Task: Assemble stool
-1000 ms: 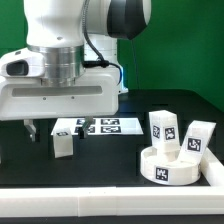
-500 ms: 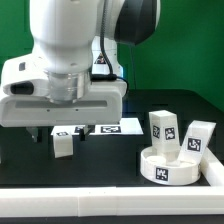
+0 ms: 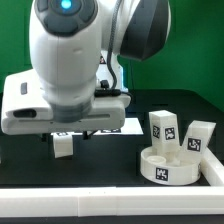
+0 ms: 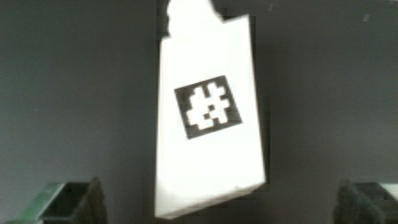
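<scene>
Fingers above the leg block's near end must move about 3 cm toward its far, rounded end and lower about 2 cm before closing.
A white leg block (image 3: 62, 146) with a tag stands alone on the dark table, toward the exterior view's left. My gripper (image 3: 70, 134) hangs just over it, mostly hidden by the big white hand. In the wrist view the same leg (image 4: 210, 110) runs lengthwise between my fingers (image 4: 71, 202), which stand wide apart on either side of its end without touching it; the gripper (image 4: 217, 206) is open. The round ring-shaped seat disc (image 3: 176, 166) lies at the exterior view's right, with two more leg blocks (image 3: 163, 127) (image 3: 198, 138) standing in it.
The marker board (image 3: 122, 128) lies behind my hand, mostly covered by it. A long white rail (image 3: 110, 196) borders the table's near edge. A green wall closes the back.
The arm has swung forward and lower over the lone leg block, covering most of the marker board. The jaws have stayed wide open and no part has moved.
</scene>
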You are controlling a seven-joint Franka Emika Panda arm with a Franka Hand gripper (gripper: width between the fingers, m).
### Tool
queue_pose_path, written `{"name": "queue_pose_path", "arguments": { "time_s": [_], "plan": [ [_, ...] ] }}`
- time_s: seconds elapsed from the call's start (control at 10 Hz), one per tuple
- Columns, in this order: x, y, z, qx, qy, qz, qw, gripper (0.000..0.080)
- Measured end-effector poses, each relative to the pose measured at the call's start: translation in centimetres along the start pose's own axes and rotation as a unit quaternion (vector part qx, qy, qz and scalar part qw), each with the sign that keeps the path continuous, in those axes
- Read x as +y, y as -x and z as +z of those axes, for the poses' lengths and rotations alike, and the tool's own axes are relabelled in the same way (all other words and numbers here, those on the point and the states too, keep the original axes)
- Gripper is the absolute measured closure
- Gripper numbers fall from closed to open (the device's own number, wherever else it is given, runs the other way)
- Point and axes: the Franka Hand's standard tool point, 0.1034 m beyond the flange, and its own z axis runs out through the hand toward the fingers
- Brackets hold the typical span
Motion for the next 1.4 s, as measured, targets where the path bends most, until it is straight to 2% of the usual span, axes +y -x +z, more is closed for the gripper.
{"name": "queue_pose_path", "arguments": {
  "time_s": [0.1, 0.3, 0.4, 1.3, 1.4],
  "plan": [
    [-0.1, 0.5, 0.7, -0.037, 0.001, -0.002, 0.999, 0.0151],
    [0.0, 0.6, 1.7, -0.088, 0.003, -0.001, 0.996, 0.0151],
    [0.0, 0.9, 2.1, -0.118, -0.001, 0.001, 0.993, 0.0151],
    [0.3, 0.3, 3.5, -0.110, 0.003, 0.001, 0.994, 0.0151],
    [0.3, 0.3, 3.5, -0.110, 0.003, 0.001, 0.994, 0.0271]
  ]
}}
